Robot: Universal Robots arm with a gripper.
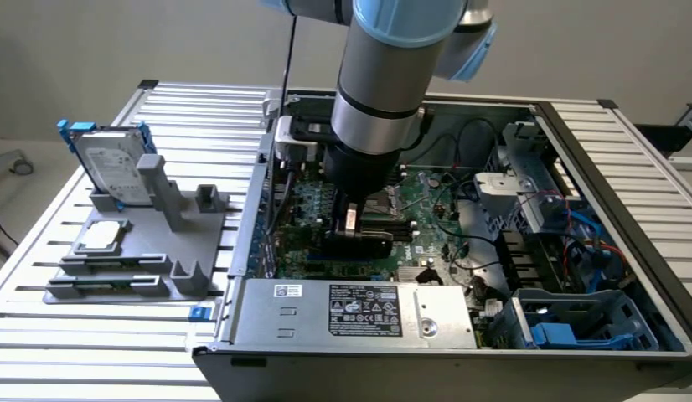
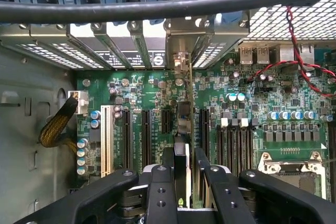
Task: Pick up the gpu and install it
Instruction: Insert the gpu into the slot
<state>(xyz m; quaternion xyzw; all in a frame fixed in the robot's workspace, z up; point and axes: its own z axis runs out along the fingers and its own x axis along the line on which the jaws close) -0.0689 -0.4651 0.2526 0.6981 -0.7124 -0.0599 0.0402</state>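
The GPU stands down on the green motherboard with its end inside the rear slot brackets and would stay there, so my gripper should open its fingers.
The gpu appears edge-on in the wrist view, a thin card running from between my fingers toward the rear slot brackets of the case. My gripper is shut on it, one finger on each face. The card stands upright over the green motherboard, in line with a gap between the long black expansion slots. Whether it touches a slot, I cannot tell. In the exterior view my gripper reaches down into the open computer case, with the gpu's black body just above the board.
A grey fixture on the exterior view's left holds a silver hard drive with a blue frame. The power supply fills the case's near side. Red and black wires and the CPU socket lie near the card; the thick black cable crossing close in front of the wrist camera is my own.
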